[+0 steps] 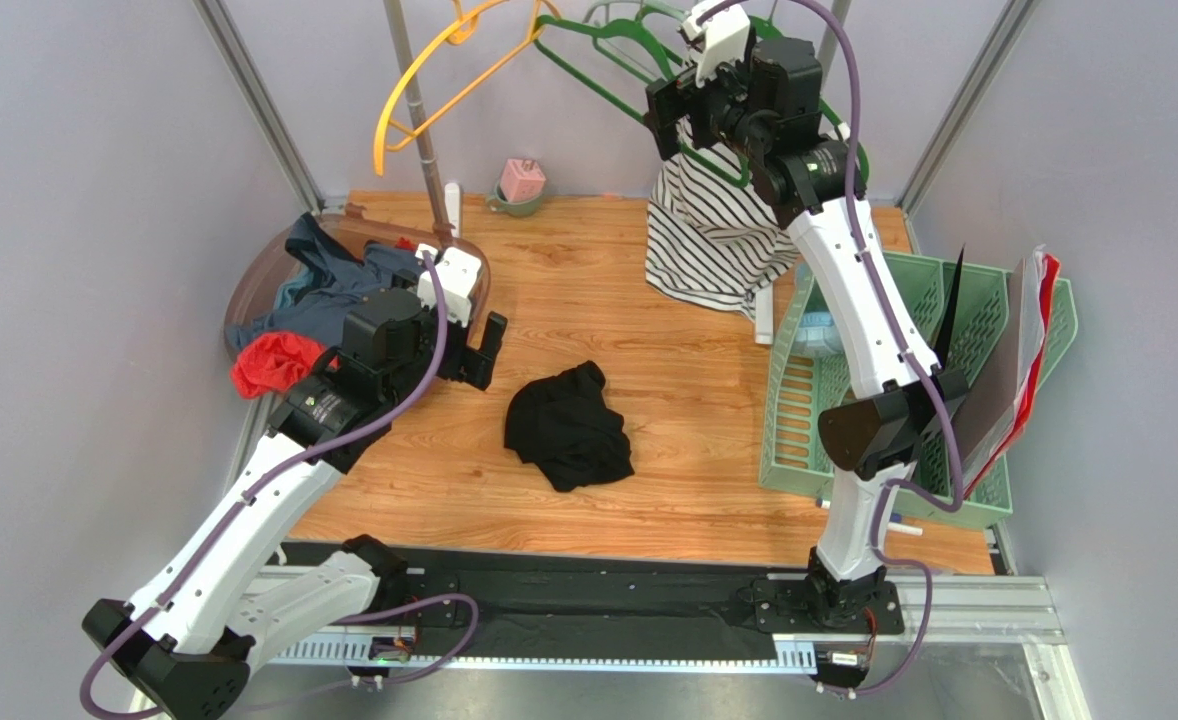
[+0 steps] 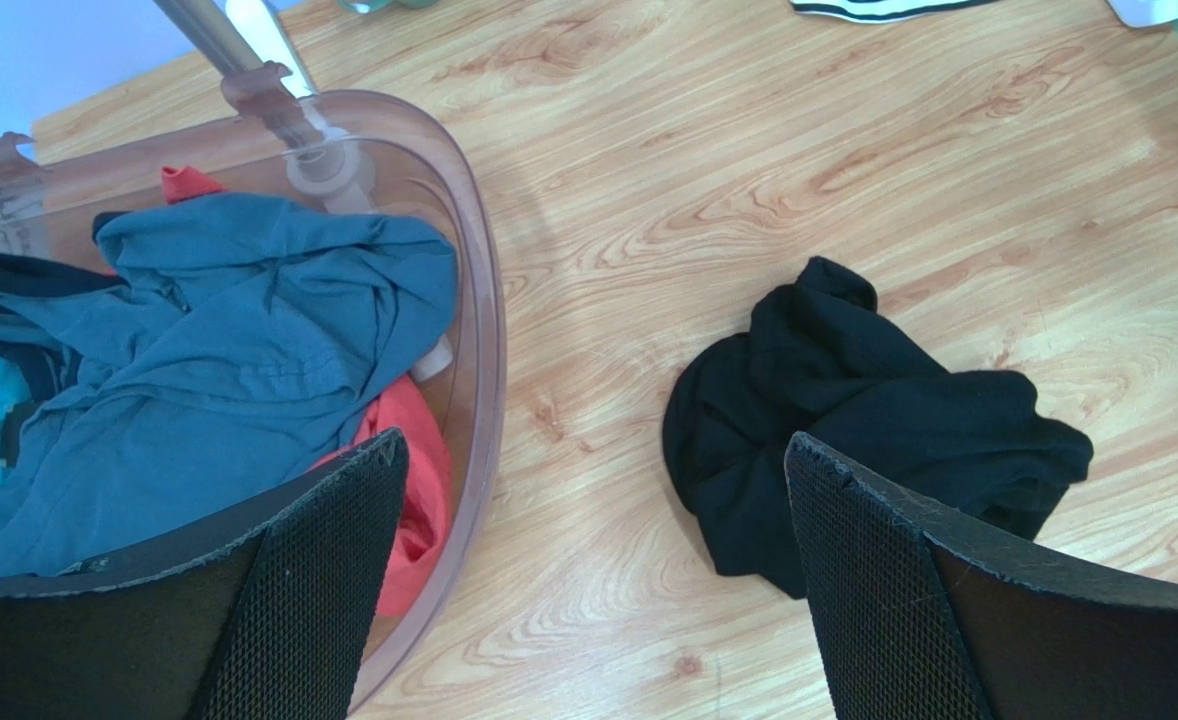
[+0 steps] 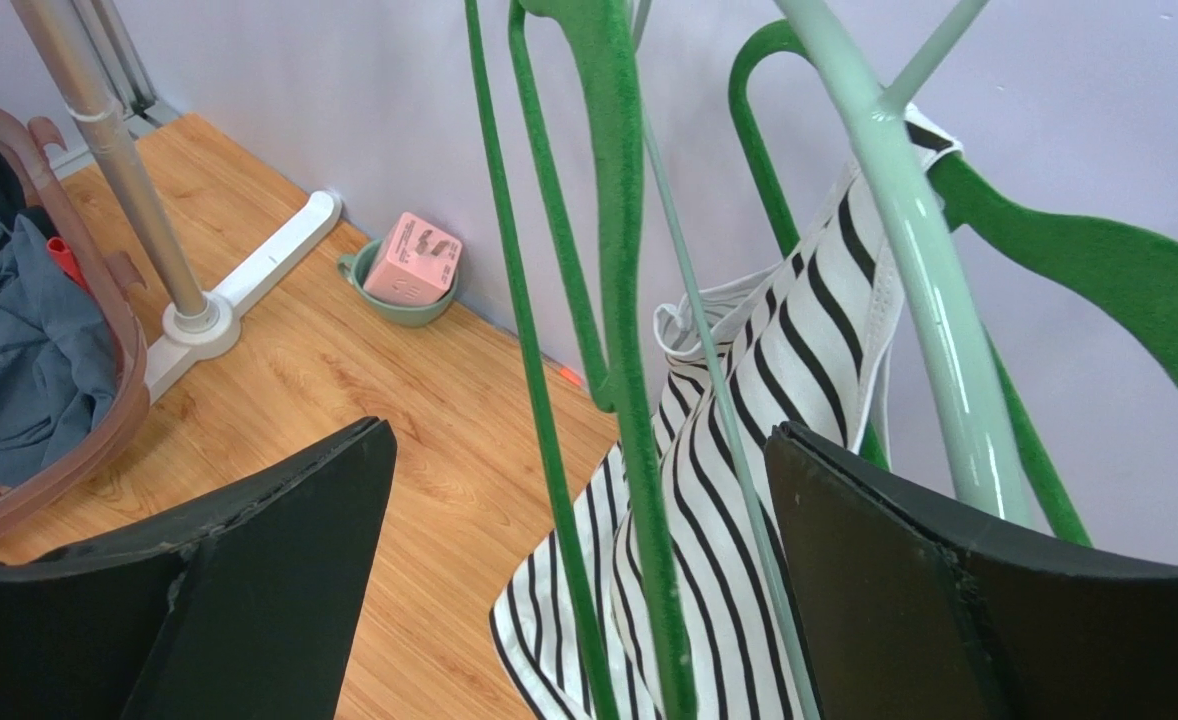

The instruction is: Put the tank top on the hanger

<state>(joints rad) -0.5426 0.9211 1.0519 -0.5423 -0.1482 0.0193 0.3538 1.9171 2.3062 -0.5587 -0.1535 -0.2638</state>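
My right gripper grabs the dark green hanger by bars near one end next, leaving the opposite arm free to slide into the tank top.
The black tank top [image 1: 568,426] lies crumpled on the wooden table; it also shows in the left wrist view [image 2: 851,413]. My left gripper [image 1: 468,338] is open and empty, hovering left of it, above the table between the bin and the top [image 2: 595,585]. The dark green hanger [image 1: 618,78] hangs from the rail at the back. My right gripper [image 1: 685,90] is raised to it and open, with the hanger's green bars [image 3: 618,375] between the jaws [image 3: 580,600], not clamped.
A clear bin [image 1: 257,263] with blue-grey and red clothes is at left. A yellow-orange hanger [image 1: 430,75], a pale mint hanger [image 3: 911,255] and a striped top [image 1: 715,233] hang at the back. A green rack [image 1: 926,375] stands right. A cup [image 1: 520,188] sits at the wall.
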